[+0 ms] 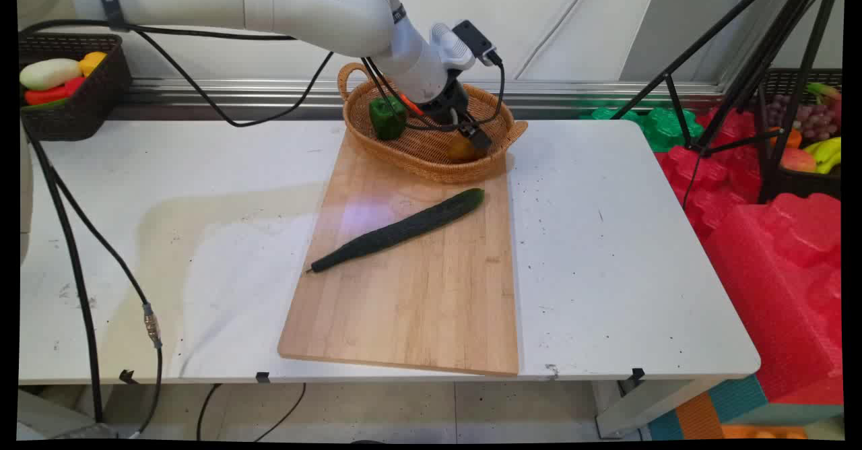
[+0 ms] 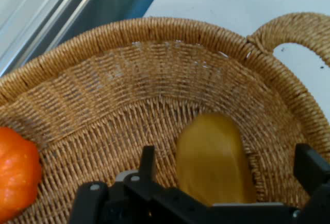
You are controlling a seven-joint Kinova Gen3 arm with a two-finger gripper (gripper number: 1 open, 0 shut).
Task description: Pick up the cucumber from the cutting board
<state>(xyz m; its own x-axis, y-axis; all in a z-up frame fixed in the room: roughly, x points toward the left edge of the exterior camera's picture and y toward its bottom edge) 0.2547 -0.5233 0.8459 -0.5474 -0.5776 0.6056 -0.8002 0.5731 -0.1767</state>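
Observation:
The long dark green cucumber should go in the wicker basket (image 1: 431, 166). My gripper needs to grab the cucumber by its middle (image 1: 397, 232) next.
My gripper (image 1: 473, 140) reaches down into a woven wicker basket (image 1: 431, 166) at the far end of a wooden cutting board (image 1: 417, 302). In the hand view the gripper (image 2: 227, 170) is open, its fingers (image 2: 147, 161) standing on either side of a yellow-brown oval fruit (image 2: 214, 159) on the basket (image 2: 154, 28) floor. That fruit (image 1: 460, 151) lies at the basket's right end. A green bell pepper (image 1: 387, 117) and an orange item (image 2: 15, 175) also lie in the basket. A long dark cucumber (image 1: 404, 228) rests diagonally on the board.
A black basket (image 1: 101, 103) with vegetables stands at the far left. A black tripod (image 1: 727, 79), red foam blocks (image 1: 774, 254) and a fruit crate (image 1: 808, 140) are off the table's right side. Black cables (image 1: 74, 261) hang across the left.

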